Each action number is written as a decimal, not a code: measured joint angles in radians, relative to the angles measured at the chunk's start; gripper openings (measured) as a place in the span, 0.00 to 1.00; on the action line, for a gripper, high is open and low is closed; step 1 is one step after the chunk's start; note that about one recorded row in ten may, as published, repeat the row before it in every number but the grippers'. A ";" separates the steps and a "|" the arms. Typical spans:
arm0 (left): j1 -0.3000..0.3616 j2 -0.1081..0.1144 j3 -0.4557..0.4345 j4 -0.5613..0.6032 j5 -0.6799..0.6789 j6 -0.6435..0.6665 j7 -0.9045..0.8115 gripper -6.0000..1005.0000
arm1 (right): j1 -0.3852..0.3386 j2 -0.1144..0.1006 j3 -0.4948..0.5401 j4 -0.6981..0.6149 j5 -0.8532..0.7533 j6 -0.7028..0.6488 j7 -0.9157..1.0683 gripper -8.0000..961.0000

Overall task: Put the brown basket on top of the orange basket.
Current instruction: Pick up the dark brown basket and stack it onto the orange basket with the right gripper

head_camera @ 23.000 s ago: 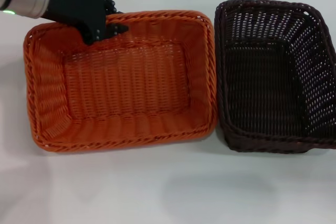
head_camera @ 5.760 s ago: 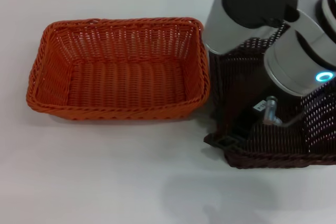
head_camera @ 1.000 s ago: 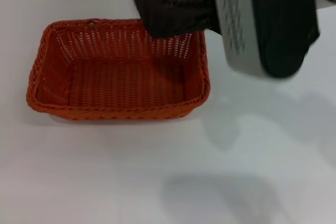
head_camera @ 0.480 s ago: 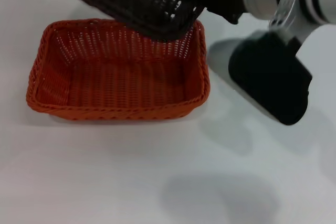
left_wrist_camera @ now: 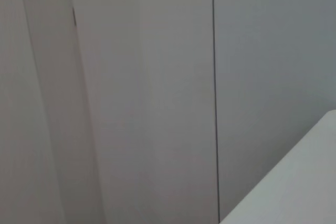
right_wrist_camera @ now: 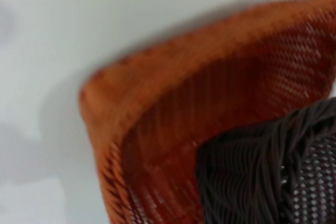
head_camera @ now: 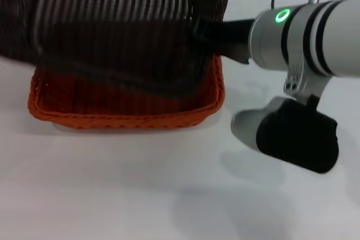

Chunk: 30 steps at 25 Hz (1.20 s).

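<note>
My right gripper should keep holding the brown basket until I move the basket about 4 cm back toward my base and lower it about 1 cm, because the brown basket is still too far forward over the orange basket to let go.
The brown basket (head_camera: 124,26) hangs over the orange basket (head_camera: 124,117) and covers most of it; only the orange front rim and right corner show below. My right gripper (head_camera: 206,32) reaches in from the right and is shut on the dark basket's right rim, carrying it. In the right wrist view the brown basket (right_wrist_camera: 273,177) is held above a corner of the orange basket (right_wrist_camera: 168,114). The left gripper is out of view; its wrist camera faces a wall.
The white table (head_camera: 140,189) stretches in front of and to the right of the baskets. My right arm's grey and black links (head_camera: 298,133) hang over the table at the right. A pale wall panel (left_wrist_camera: 147,98) fills the left wrist view.
The right arm has carried the brown basket up and left, from the table at the orange basket's right to over nearly all of it. The orange basket has moved farther back on the table.
</note>
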 joint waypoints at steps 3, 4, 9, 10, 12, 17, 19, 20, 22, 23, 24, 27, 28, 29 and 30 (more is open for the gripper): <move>-0.001 0.000 -0.003 0.000 0.000 -0.002 0.000 0.82 | -0.001 0.000 -0.006 0.000 0.007 0.020 0.011 0.13; -0.001 0.000 -0.005 0.000 0.000 -0.003 0.000 0.82 | -0.003 -0.001 -0.011 -0.005 0.003 0.035 0.039 0.13; -0.001 0.000 -0.009 -0.007 0.000 -0.008 0.000 0.82 | -0.026 -0.005 -0.031 -0.033 0.000 0.047 0.155 0.13; -0.001 0.000 -0.009 -0.007 0.000 -0.008 0.000 0.82 | -0.027 -0.008 -0.038 -0.035 0.000 0.050 0.180 0.13; 0.000 0.000 -0.009 -0.008 0.000 -0.008 0.000 0.82 | -0.030 -0.012 -0.050 -0.039 -0.003 0.060 0.214 0.13; 0.001 0.000 -0.006 -0.009 0.000 -0.008 0.000 0.82 | -0.053 -0.017 -0.070 -0.060 -0.005 0.109 0.232 0.18; 0.000 0.000 -0.002 -0.009 0.000 -0.008 0.000 0.82 | -0.072 -0.017 -0.072 -0.081 -0.014 0.113 0.231 0.26; 0.000 0.000 -0.002 -0.009 0.000 -0.008 0.000 0.82 | -0.072 -0.017 -0.072 -0.081 -0.014 0.113 0.231 0.34; -0.001 0.000 -0.002 -0.009 0.000 -0.008 0.000 0.82 | -0.091 -0.015 -0.070 -0.112 -0.019 0.121 0.230 0.43; -0.003 0.000 -0.001 -0.009 0.001 -0.008 0.000 0.82 | -0.100 -0.012 -0.069 -0.129 -0.019 0.129 0.229 0.45; -0.005 0.000 0.000 -0.008 0.002 -0.016 0.000 0.82 | -0.116 -0.007 -0.072 -0.165 -0.017 0.154 0.228 0.48; -0.006 0.000 0.000 -0.006 0.003 -0.027 0.000 0.82 | -0.131 -0.001 -0.087 -0.195 -0.014 0.179 0.228 0.54; -0.006 0.001 -0.001 -0.005 0.003 -0.031 0.000 0.82 | -0.137 0.001 -0.096 -0.205 -0.016 0.187 0.228 0.56; -0.005 0.002 -0.001 -0.001 0.006 -0.034 0.000 0.82 | -0.142 0.003 -0.108 -0.207 -0.020 0.188 0.227 0.58; -0.005 0.002 -0.001 -0.001 0.006 -0.034 0.000 0.82 | -0.150 0.005 -0.121 -0.208 -0.027 0.184 0.229 0.60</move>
